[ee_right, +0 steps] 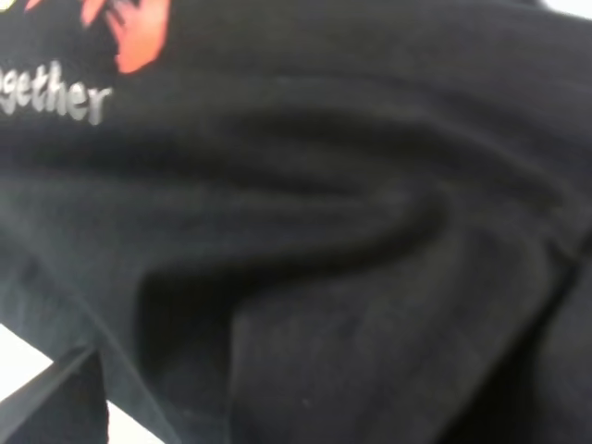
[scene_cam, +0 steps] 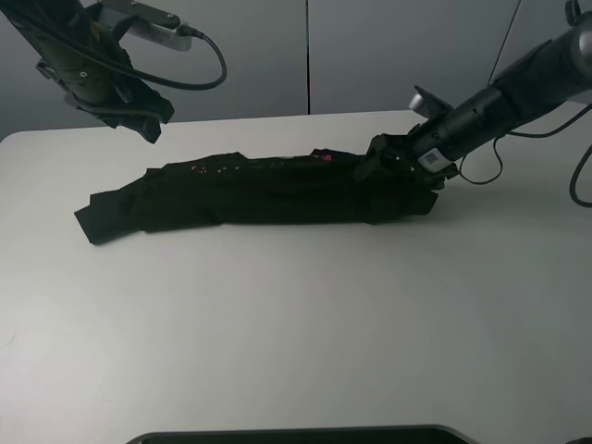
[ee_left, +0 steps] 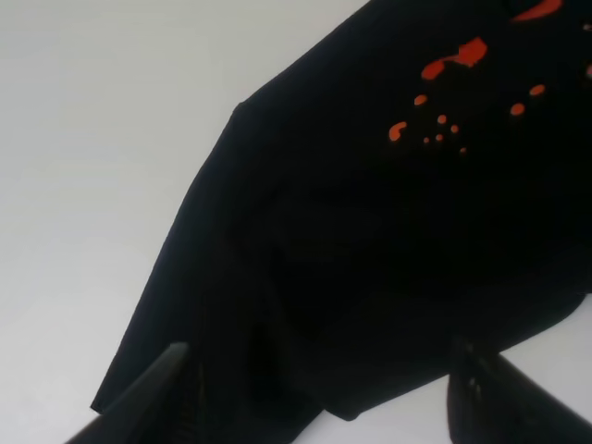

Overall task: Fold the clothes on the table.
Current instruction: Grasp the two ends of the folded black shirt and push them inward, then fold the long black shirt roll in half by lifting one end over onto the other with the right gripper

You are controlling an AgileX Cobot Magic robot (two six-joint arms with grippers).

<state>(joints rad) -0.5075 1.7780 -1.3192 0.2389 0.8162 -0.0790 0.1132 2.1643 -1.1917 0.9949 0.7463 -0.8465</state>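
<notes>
My right gripper next needs to take hold of the garment's end (scene_cam: 407,192) beside the pink print, so it can fold the long black garment onto its middle (scene_cam: 268,192).
A black garment (scene_cam: 268,190) with a pink and red print lies folded into a long strip across the middle of the white table (scene_cam: 296,324). My left gripper (scene_cam: 139,116) hangs above the table's back left, over the garment's left end, open and empty. In the left wrist view its fingertips (ee_left: 148,398) stand wide apart above the garment (ee_left: 370,231). My right gripper (scene_cam: 396,159) is low on the garment's right end. The right wrist view is filled with black cloth (ee_right: 324,259). One finger (ee_right: 51,407) shows far to the side; the other is hidden by cloth.
A dark edge (scene_cam: 296,435) runs along the table's front. Cables hang from both arms at the back. The grey wall stands behind the table.
</notes>
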